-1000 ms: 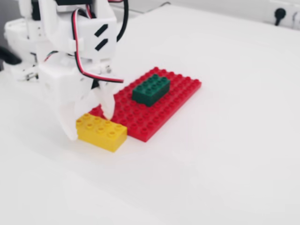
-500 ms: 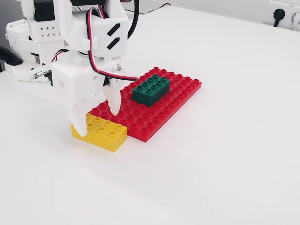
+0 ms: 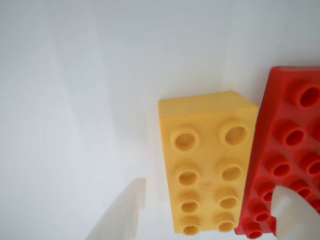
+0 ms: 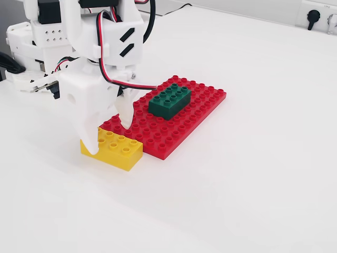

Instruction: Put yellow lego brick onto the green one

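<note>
The yellow lego brick [image 4: 112,149] is narrow across its double row of studs and much longer end to end. My gripper grabs the brick's long sides next.
The yellow lego brick [image 4: 112,149] lies flat on the white table, studs up, its long side against the end of the red baseplate [image 4: 202,105]. In the wrist view the yellow brick [image 3: 206,165] sits between my two white fingers, with the baseplate [image 3: 295,135] to its right. My gripper [image 4: 109,132] is open and straddles the brick: one finger [image 3: 125,212] is just above the table to its left with a gap, the other [image 3: 292,210] hovers over the plate's edge. The dark green brick [image 4: 169,100] stands on the baseplate, behind the gripper and apart from it.
The arm's white body and its red and black cables [image 4: 105,52] fill the upper left of the fixed view. A wall socket [image 4: 315,18] is at the far right edge. Bare white table [image 4: 253,174] lies to the right and front.
</note>
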### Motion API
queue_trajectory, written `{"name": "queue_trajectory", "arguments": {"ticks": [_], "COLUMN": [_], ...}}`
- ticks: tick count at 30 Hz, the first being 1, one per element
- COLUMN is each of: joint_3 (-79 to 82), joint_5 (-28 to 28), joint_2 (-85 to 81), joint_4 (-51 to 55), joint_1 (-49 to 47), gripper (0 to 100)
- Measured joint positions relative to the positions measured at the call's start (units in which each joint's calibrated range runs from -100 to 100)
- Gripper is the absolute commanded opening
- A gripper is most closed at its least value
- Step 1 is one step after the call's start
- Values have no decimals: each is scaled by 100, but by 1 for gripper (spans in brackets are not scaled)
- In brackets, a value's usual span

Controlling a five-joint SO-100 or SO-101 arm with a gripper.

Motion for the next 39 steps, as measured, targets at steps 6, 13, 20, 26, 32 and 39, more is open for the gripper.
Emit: {"name": "queue_trajectory", "arguments": {"ticks": [6,13,20,26,32,39], "joint_3": [-18,-18,-18,-18,-18,-18], "joint_5": [5,120,203,208,213,213], "joint_2": [329,346,346,346,346,346], "joint_4": [-61,-130,-121,-121,-121,-121], "joint_1": [103,162,162,162,162,162], "gripper": [27,26,26,18,17,17]}}
